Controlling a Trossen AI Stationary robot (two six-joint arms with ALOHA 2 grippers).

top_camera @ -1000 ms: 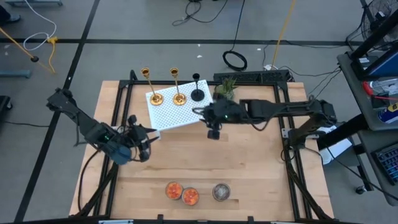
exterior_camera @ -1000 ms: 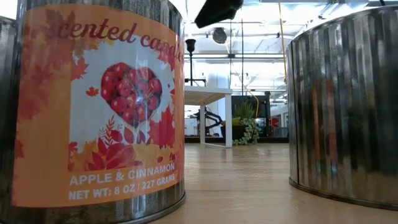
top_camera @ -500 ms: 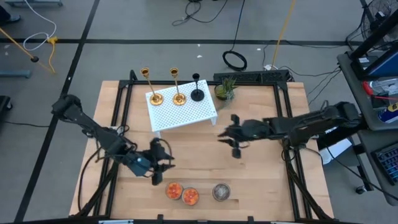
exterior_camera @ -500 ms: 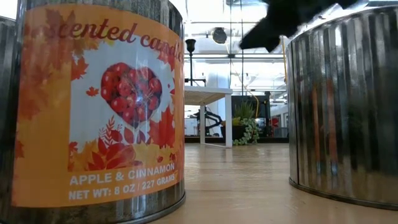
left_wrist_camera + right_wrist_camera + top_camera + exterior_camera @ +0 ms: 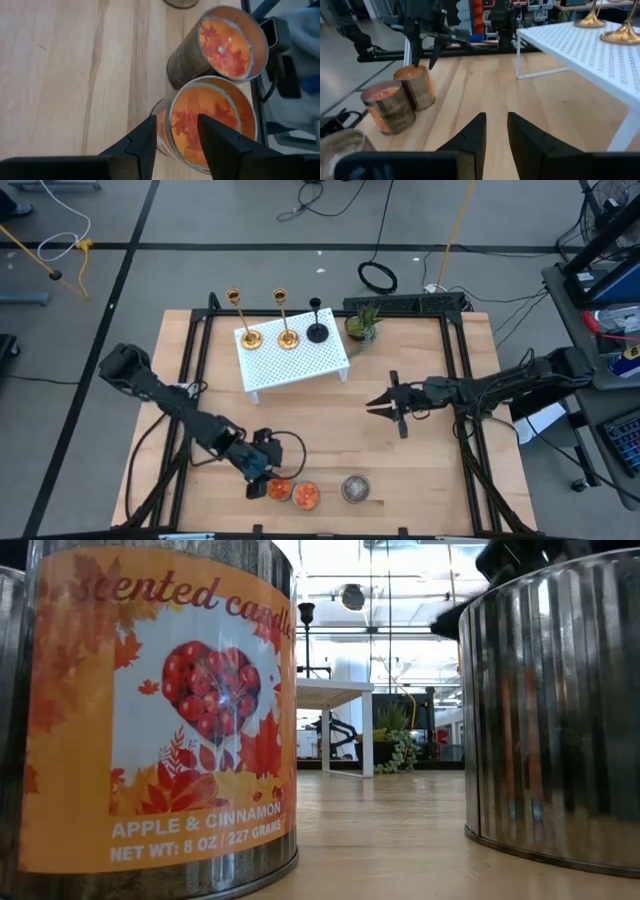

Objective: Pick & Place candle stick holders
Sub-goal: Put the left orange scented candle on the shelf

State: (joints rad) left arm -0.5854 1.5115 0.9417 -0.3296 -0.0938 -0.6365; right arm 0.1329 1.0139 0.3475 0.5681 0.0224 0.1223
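The orange candle tin needs to go on the white stand, so the robot's left gripper will grab the tin by its rim [image 5: 171, 115] next.
Two gold candle stick holders [image 5: 248, 337] [image 5: 288, 337] and a shorter black one [image 5: 317, 332] stand on their round bases on a white perforated stand [image 5: 300, 362] at the table's far side. The gold bases also show in the right wrist view [image 5: 625, 35]. My left gripper [image 5: 266, 483] is open at the near edge. It is over an orange candle tin [image 5: 212, 125], with one finger outside the tin's wall and one above its wax. My right gripper [image 5: 385, 406] is open and empty over bare table, right of the stand.
Three candle tins stand in a row at the near edge: two orange ones [image 5: 279, 488] [image 5: 306, 496] and a silver one [image 5: 355, 488]. A small potted plant [image 5: 360, 323] stands at the far edge beside the white stand. Bare wood lies between the stand and the tins.
My left gripper has gone toward the near edge and somewhat rightward, from the table's left middle down to the orange tins. My right gripper has drawn away from the white stand, toward the right and near edges. The holders have stayed where they were.
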